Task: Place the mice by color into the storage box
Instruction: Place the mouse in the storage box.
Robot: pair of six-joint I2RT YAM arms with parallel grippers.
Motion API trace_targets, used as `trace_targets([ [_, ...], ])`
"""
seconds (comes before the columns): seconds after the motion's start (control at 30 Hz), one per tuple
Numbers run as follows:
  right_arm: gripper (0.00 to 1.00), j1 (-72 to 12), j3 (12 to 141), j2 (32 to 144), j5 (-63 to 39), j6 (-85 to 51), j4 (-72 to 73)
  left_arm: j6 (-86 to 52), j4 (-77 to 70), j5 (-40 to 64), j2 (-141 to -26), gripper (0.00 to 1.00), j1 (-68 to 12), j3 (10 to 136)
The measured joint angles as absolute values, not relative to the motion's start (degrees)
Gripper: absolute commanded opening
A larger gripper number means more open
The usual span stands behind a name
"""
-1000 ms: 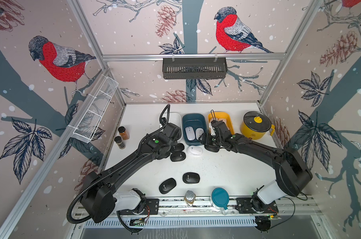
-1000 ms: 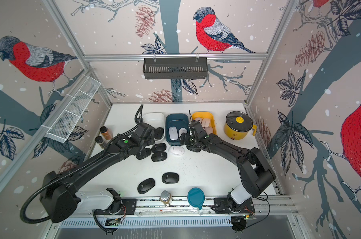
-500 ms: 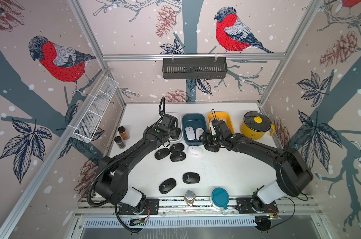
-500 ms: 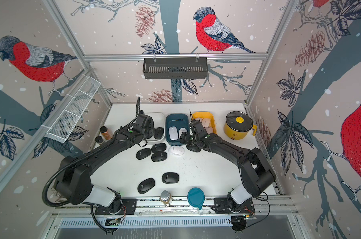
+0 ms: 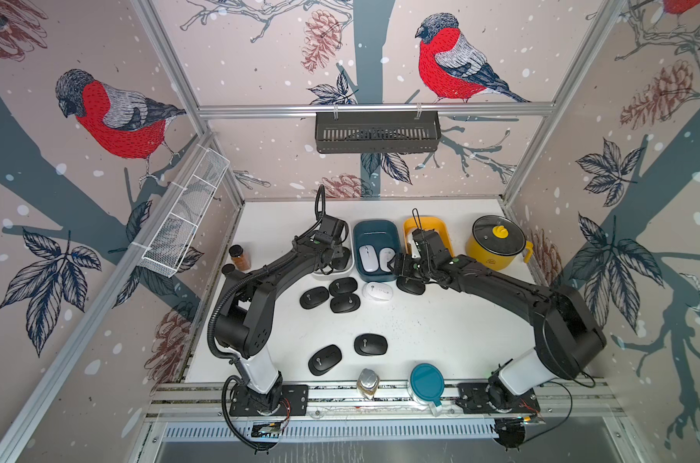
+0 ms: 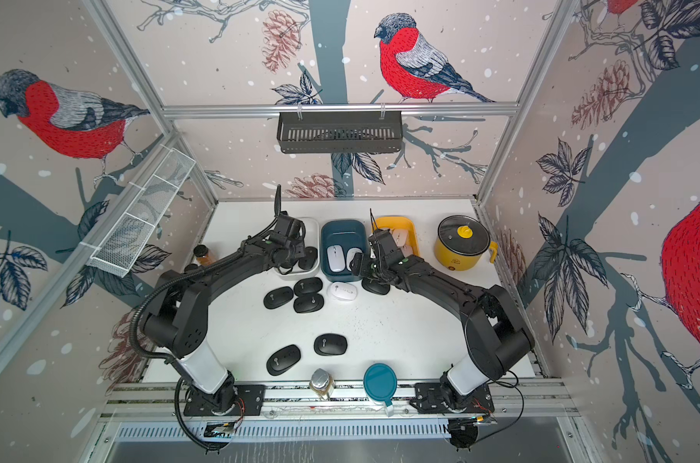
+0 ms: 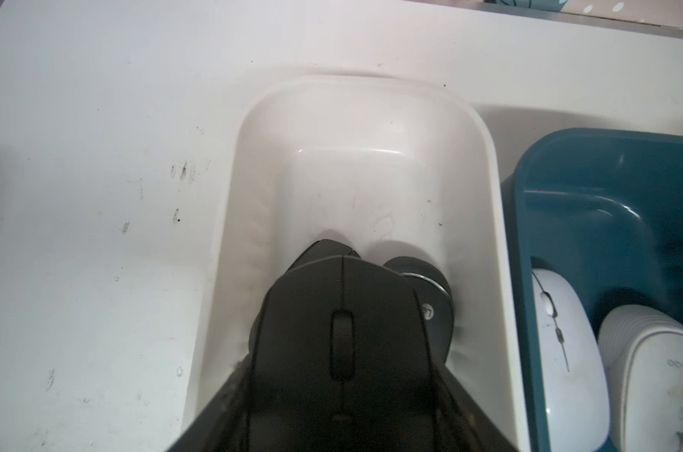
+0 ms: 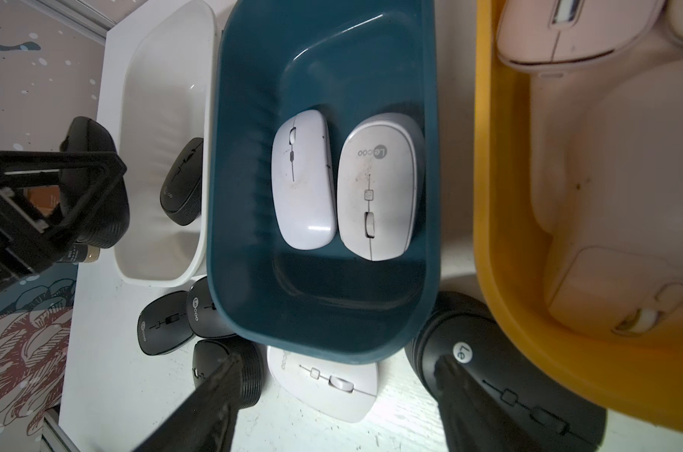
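Observation:
My left gripper should keep hold of the black mouse and first move about 8 cm outward and about 7 cm down, over the white box's empty bottom. Opened now, it would drop the mouse on the black mice point(image 5: 328, 296) below.
My left gripper point(image 5: 334, 255) is shut on a black mouse point(image 7: 342, 344) and holds it over the white box point(image 7: 375, 92). Two other black mice lie inside that box. Two white mice point(image 8: 304, 188) lie in the teal box point(image 5: 376, 230), and pink mice point(image 8: 559, 35) lie in the yellow box point(image 5: 425, 223). My right gripper point(image 8: 332, 391) hangs open just above the table, with a white mouse point(image 5: 377, 290) between its fingers point(image 8: 214, 403). A black mouse point(image 8: 500, 375) lies by its other finger. Several black mice point(image 5: 328, 296) remain loose on the table, two of them near the front point(image 5: 370, 344).
A yellow pot point(image 5: 494, 242) stands at the back right. A teal lid point(image 5: 426, 381) and a small jar point(image 5: 367, 383) sit on the front rail. Spice jars point(image 5: 239, 256) stand at the left edge. A wire basket point(image 5: 184, 216) hangs on the left wall.
My left arm has lifted a black mouse from the cluster on the table and carried it back over the white box. The right arm has not moved.

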State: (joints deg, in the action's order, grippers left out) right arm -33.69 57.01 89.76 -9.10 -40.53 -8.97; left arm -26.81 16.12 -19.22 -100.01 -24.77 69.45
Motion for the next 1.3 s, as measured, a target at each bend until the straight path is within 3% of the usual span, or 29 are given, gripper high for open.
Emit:
trace_targets([
  [1.1,0.78,-31.79,57.69,94.61,-12.91,-40.97,-7.92,-24.47,16.97,-17.10,-121.01,0.59,-21.21,87.35],
  [1.3,0.78,-31.79,57.80,95.26,-13.47,-41.85,-7.62,-24.49,17.06,-17.54,-122.39,0.69,-21.17,88.38],
])
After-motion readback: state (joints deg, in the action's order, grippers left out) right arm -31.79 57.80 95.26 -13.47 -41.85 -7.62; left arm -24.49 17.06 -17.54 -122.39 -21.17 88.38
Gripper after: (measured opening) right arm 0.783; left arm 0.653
